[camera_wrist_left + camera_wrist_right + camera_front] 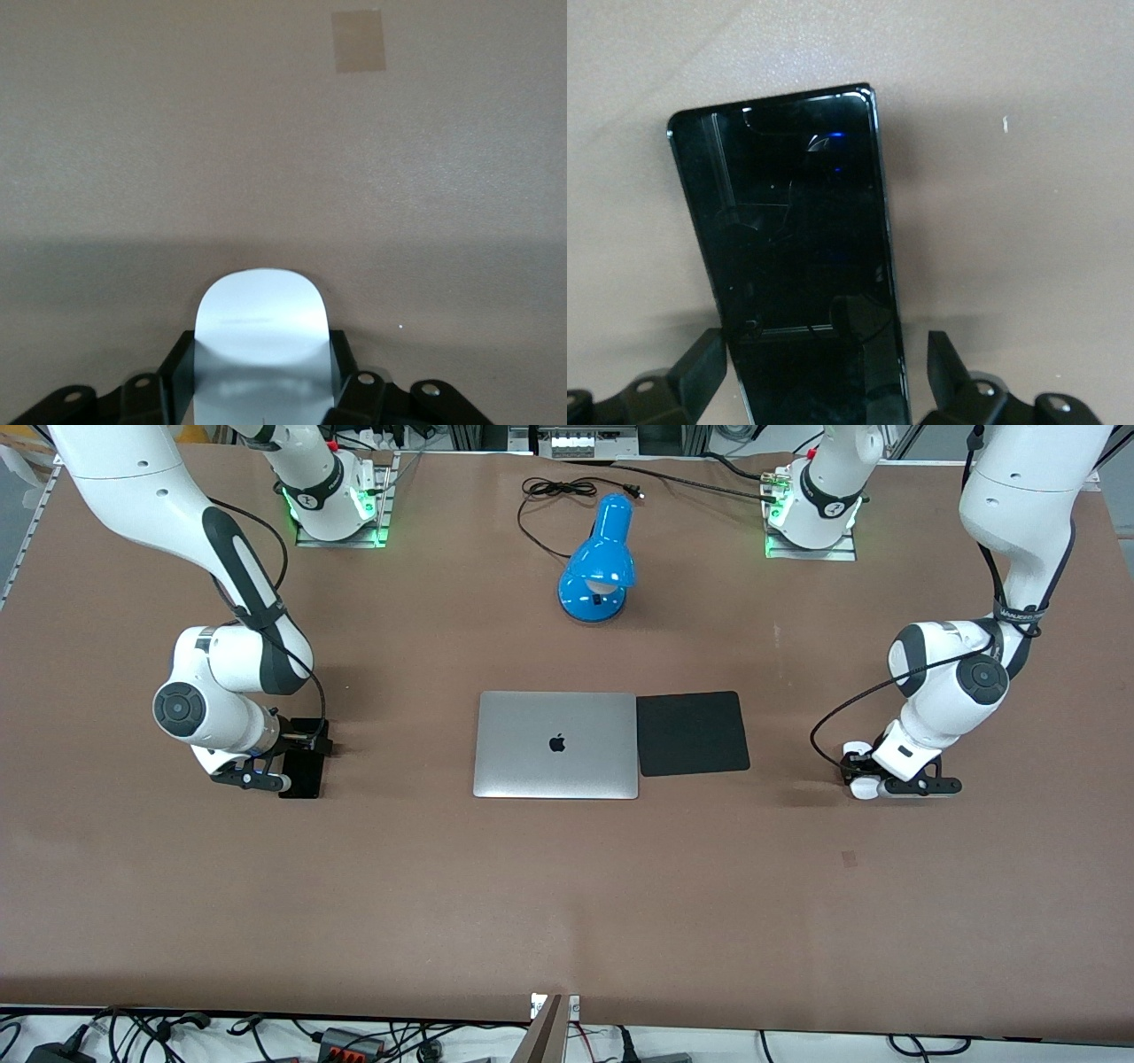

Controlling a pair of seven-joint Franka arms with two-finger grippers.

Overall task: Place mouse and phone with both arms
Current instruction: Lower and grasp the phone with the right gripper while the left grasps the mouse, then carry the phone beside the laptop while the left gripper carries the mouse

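My right gripper's fingers are beside the black phone's long edges in the right wrist view, and closing now would catch the phone. So it is time to close.
The white mouse lies toward the left arm's end of the table. My left gripper is down on it. In the left wrist view the fingers press both sides of the mouse, so the left gripper is shut on it. The black phone lies flat toward the right arm's end. My right gripper is low over it. In the right wrist view the right gripper is open around the phone, with a gap at one finger.
A closed silver laptop lies mid-table with a squarish black mat beside it toward the left arm's end. A blue desk lamp and its cable sit farther from the front camera. A tape patch marks the table.
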